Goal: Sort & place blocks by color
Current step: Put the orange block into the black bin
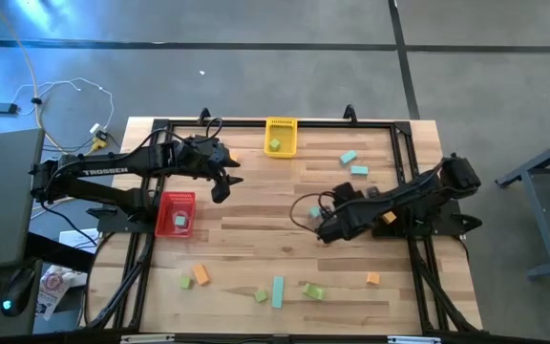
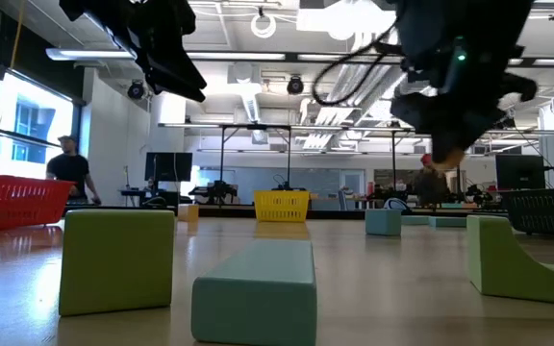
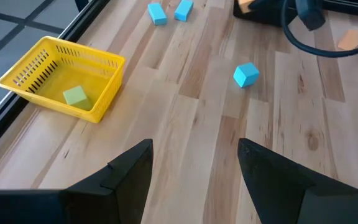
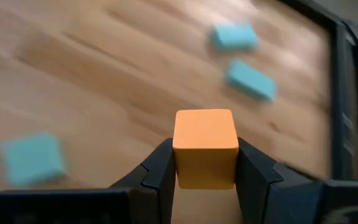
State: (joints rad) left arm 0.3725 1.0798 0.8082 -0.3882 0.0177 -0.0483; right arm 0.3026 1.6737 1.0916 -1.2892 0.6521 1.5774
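The orange cube hangs left of the black bin; my right gripper should shift it right before releasing.
My right gripper point(image 4: 205, 158) is shut on an orange cube point(image 4: 205, 146); it hangs over the table's right middle point(image 1: 325, 230), beside a teal cube point(image 1: 314, 211). My left gripper point(image 3: 194, 149) is open with nothing between its fingers, over the table's left part point(image 1: 220, 187) near the red bin point(image 1: 176, 212). The yellow bin point(image 1: 281, 136) stands at the far edge with a light green block point(image 3: 75, 95) resting on its floor. Teal blocks point(image 1: 354, 164) lie far right. Green, orange and teal blocks point(image 1: 278, 291) lie along the near edge. My right gripper pinches the orange cube by two opposite side faces point(image 4: 180, 167) between its two fingers point(image 4: 160, 171). The fingers slant down toward the table. The cube sits square between them, its free half sticking out past the fingertips, lifted clear of the table.
Dark frame rails point(image 1: 404, 162) run along the table's left, right and far sides. An orange block point(image 1: 388, 218) lies under my right arm. Bare wood point(image 1: 256, 239) spreads across the table's middle. People stand in the room beyond the table point(image 2: 68, 168).
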